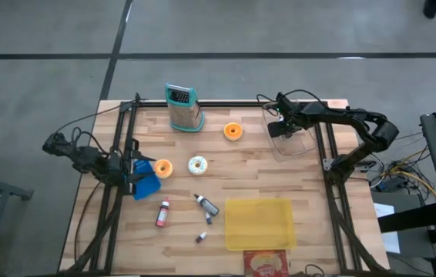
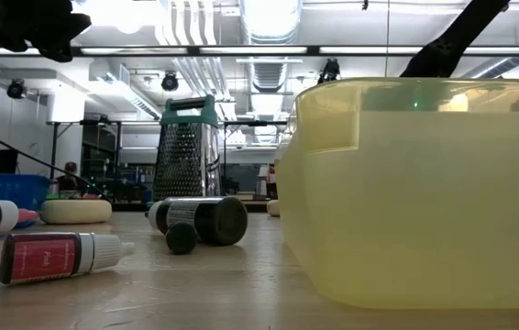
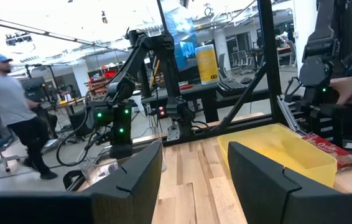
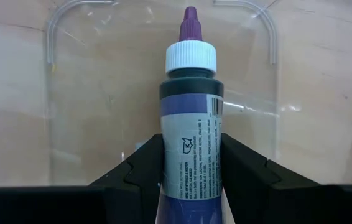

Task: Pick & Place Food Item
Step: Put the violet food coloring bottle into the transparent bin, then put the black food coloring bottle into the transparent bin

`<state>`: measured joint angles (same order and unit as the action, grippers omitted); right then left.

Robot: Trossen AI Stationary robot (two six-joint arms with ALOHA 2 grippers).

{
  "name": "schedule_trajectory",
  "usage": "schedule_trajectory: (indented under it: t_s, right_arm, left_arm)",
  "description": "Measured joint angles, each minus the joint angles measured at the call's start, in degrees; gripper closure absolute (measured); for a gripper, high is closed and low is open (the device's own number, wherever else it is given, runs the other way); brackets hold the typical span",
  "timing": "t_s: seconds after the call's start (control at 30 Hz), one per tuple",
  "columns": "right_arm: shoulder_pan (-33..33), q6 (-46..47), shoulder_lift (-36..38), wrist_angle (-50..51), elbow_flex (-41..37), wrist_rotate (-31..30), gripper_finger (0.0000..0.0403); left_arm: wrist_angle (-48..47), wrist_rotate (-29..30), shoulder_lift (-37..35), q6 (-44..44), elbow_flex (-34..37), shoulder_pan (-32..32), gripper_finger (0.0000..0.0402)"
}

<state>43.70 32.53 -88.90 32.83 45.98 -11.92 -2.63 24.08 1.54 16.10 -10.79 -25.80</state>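
My right gripper is ready to open, because in the right wrist view the purple bottle (image 4: 191,118) is over the container's bare bottom and would lie in place.
My right gripper (image 1: 278,128) hangs over a clear plastic container (image 1: 296,143) at the table's far right and is shut on a purple dropper bottle (image 4: 191,118) with a white cap and a purple tip. In the right wrist view the container's bare floor (image 4: 101,99) lies right beyond the tip. My left gripper (image 3: 194,180) waits open at the table's left edge, high above a blue tub (image 1: 147,183), with nothing between its fingers. Two orange doughnuts (image 1: 233,131) (image 1: 162,168) and a white one (image 1: 197,164) lie flat on the table. My right gripper pinches the bottle's body (image 4: 191,155) between its two fingers, one on each side of the label. The fingers point steeply down, and the bottle lies level, across them. Its cap end (image 4: 191,56) sticks out sideways from the fingertips, level above the container's floor. The bottle hangs clear.
A metal grater (image 1: 183,108) stands at the far edge. A yellow tub (image 1: 258,223) sits near the front, with a snack packet (image 1: 266,263) before it. A red bottle (image 1: 162,213), a dark bottle (image 1: 206,204) and a small one (image 1: 202,237) lie mid-table.
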Motion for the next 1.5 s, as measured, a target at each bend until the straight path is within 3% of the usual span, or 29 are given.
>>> schedule_trajectory:
  t_s: [0.63, 1.5]
  right_arm:
    - [0.0, 0.7, -0.5, -0.3, -0.2, 0.4, 0.0264]
    - [0.0, 0.6, -0.6, -0.3, -0.3, -0.5, 0.0135]
  left_arm:
    - [0.0, 0.0, 0.0, 0.0, 0.0, 0.0, 0.0213]
    - [0.0, 0.0, 0.0, 0.0, 0.0, 0.0, 0.0213]
